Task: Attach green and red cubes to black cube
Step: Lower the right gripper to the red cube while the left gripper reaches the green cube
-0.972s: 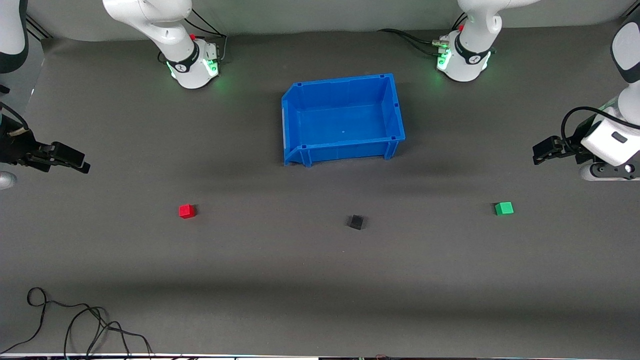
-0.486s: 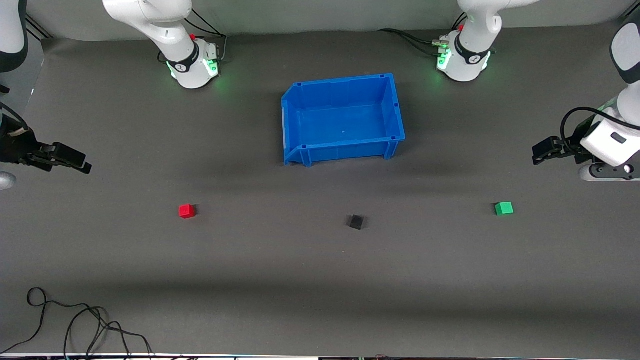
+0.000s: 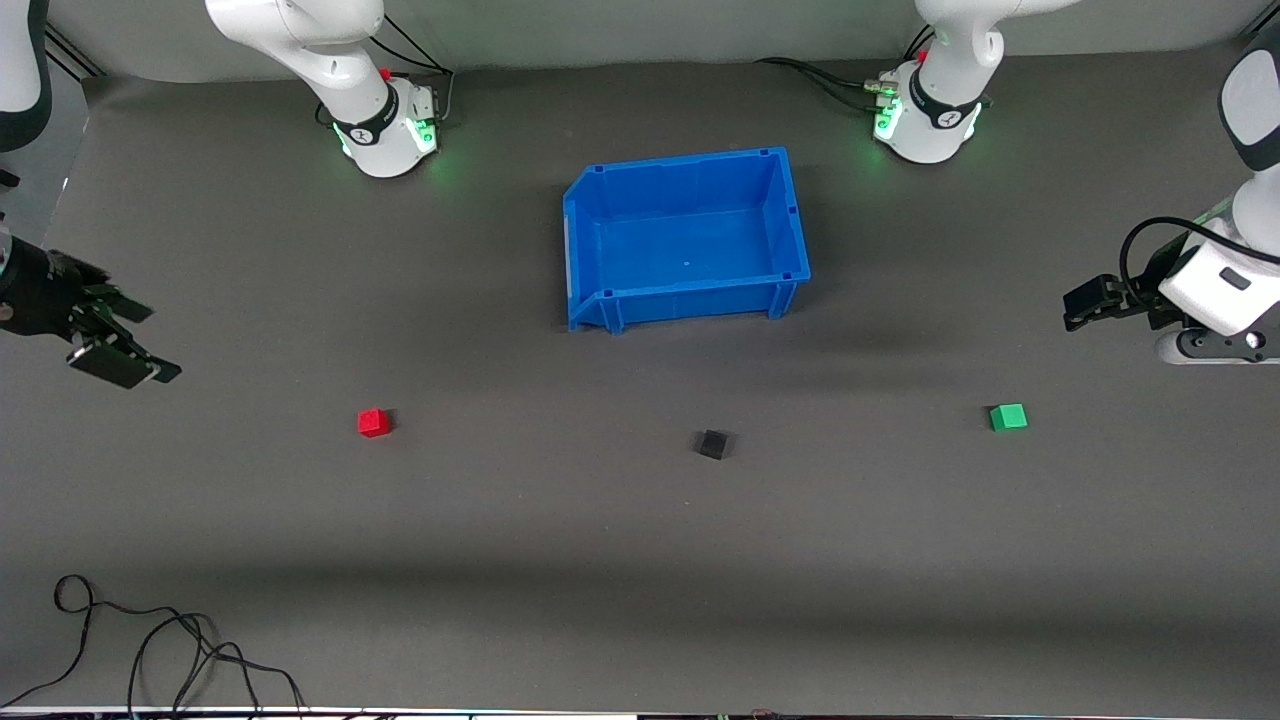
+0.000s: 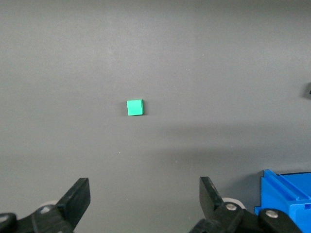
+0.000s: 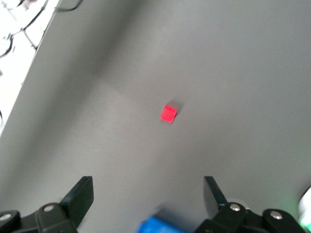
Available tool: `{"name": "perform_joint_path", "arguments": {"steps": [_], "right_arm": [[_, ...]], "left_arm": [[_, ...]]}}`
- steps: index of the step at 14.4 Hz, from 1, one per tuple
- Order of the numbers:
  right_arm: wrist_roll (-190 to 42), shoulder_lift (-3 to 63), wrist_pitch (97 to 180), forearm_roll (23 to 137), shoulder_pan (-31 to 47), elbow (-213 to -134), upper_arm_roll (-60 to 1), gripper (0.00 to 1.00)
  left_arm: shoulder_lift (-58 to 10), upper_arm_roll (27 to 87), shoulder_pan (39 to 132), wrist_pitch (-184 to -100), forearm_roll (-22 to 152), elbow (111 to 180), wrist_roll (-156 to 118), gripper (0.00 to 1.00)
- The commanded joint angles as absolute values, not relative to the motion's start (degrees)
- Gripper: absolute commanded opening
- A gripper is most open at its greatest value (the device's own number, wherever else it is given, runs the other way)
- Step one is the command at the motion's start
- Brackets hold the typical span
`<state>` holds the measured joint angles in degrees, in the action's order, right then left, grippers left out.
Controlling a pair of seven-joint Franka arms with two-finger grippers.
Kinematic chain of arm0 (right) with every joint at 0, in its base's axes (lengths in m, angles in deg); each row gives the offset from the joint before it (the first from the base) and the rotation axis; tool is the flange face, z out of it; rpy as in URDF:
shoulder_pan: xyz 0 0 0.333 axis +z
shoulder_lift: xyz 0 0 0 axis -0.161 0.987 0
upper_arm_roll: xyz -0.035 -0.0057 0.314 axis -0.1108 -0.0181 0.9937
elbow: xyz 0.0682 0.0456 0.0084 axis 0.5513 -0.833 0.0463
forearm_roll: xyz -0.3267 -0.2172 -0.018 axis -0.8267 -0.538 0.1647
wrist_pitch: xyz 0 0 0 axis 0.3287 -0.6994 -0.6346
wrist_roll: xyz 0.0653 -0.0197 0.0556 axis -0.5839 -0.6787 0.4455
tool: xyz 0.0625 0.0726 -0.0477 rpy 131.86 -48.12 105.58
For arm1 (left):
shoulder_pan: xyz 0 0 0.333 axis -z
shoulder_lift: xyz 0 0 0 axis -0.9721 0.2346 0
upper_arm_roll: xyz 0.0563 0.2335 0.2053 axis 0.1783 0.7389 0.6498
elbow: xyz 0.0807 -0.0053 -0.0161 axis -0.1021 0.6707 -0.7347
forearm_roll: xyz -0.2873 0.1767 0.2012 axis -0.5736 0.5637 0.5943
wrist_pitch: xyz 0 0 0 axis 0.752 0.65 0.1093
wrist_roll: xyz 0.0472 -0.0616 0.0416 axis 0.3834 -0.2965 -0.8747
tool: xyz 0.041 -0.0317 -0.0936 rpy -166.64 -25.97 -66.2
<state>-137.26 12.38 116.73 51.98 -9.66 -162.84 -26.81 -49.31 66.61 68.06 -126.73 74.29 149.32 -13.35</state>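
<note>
Next, my left gripper grabs the green cube [image 3: 1008,417] by its opposite sides, to attach the green cube to the black cube [image 3: 712,444].
The red cube [image 3: 374,422], the black cube [image 3: 712,444] and the green cube [image 3: 1008,417] lie apart in a row on the grey mat, nearer the front camera than the blue bin. My right gripper [image 3: 140,340] is open and empty, up in the air at the right arm's end of the table; the red cube [image 5: 168,114] lies well ahead of it [image 5: 148,187]. My left gripper [image 3: 1073,305] is open and empty at the left arm's end; the green cube [image 4: 135,107] lies ahead of it [image 4: 144,187].
An empty blue bin [image 3: 790,215] stands mid-table between the arm bases; a corner of it shows in the left wrist view [image 4: 286,194]. Loose black cables [image 3: 150,650] lie at the front edge toward the right arm's end.
My right gripper has turned about its wrist, so its two fingers now show spread apart in the front view. The left gripper and the cubes have barely moved.
</note>
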Motion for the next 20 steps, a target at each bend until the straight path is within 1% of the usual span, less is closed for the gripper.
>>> {"name": "perform_joint_path", "arguments": {"steps": [1, 3, 5, 7, 9, 10, 12, 14, 16, 17, 18, 20], "right_arm": [[-153.18, 14.79, 116.32, 54.34, -9.88, -161.47, -26.92, 1.0], [-157.87, 15.93, 116.32, 55.82, -9.79, -161.82, -26.92, 1.0], [-157.98, 16.73, 116.59, 59.07, -10.23, -163.83, -27.1, 1.0], [-157.01, 18.48, 117.98, 62.24, -10.32, -166.64, -28.23, 1.0], [-154.04, 19.01, 123.58, 64.7, -10.23, -172.25, -28.41, 1.0], [-152.02, 19.01, 127.71, 65.84, -10.14, -176.02, -28.41, 1.0], [-147.45, 19.62, 136.76, 68.65, -9.79, -183.15, -28.41, 1.0], [-142.97, 22.51, 142.58, 71.03, -9.62, -186.24, -28.41, 1.0], [-138.4, 26.81, 145.66, 73.75, -9.53, -186.52, -28.41, 1.0], [-135.59, 29.01, 147.16, 75.16, -9.62, -186.69, -28.41, 1.0], [-133.82, 30.77, 148.74, 76.74, -9.62, -186.78, -28.41, 1.0], [-131.45, 33.41, 151.38, 77.98, -9.79, -186.78, -28.41, 1.0]], "left_arm": [[-45.97, 66.87, 68.08, -127.65, 73.98, 148.81, -19.53, 1.0], [-43.51, 66.87, 68.26, -130.29, 74.16, 149.51, -29.63, 1.0], [-41.14, 66.95, 68.0, -132.57, 74.24, 149.95, -30.9, 1.0], [-37.36, 66.96, 67.64, -135.99, 74.77, 150.39, -30.9, 1.0], [-35.77, 67.22, 66.51, -141.17, 74.77, 153.97, -32.04, 1.0], [-35.76, 67.13, 64.06, -144.68, 74.86, 157.22, -31.87, 1.0], [-34.81, 67.04, 61.76, -154.33, 74.86, 162.15, -29.25, 1.0], [-28.76, 67.04, 62.8, -160.25, 75.12, 161.65, -25.64, 1.0], [-25.06, 67.04, 63.51, -161.15, 77.83, 160.15, -25.54, 0.99], [-23.74, 67.04, 63.51, -161.23, 78.98, 159.45, -25.37, 0.97], [-22.16, 67.04, 63.6, -161.15, 79.51, 158.23, -25.19, 0.96], [-18.55, 67.04, 64.21, -161.23, 82.4, 156.12, -25.19, 0.93]]}}
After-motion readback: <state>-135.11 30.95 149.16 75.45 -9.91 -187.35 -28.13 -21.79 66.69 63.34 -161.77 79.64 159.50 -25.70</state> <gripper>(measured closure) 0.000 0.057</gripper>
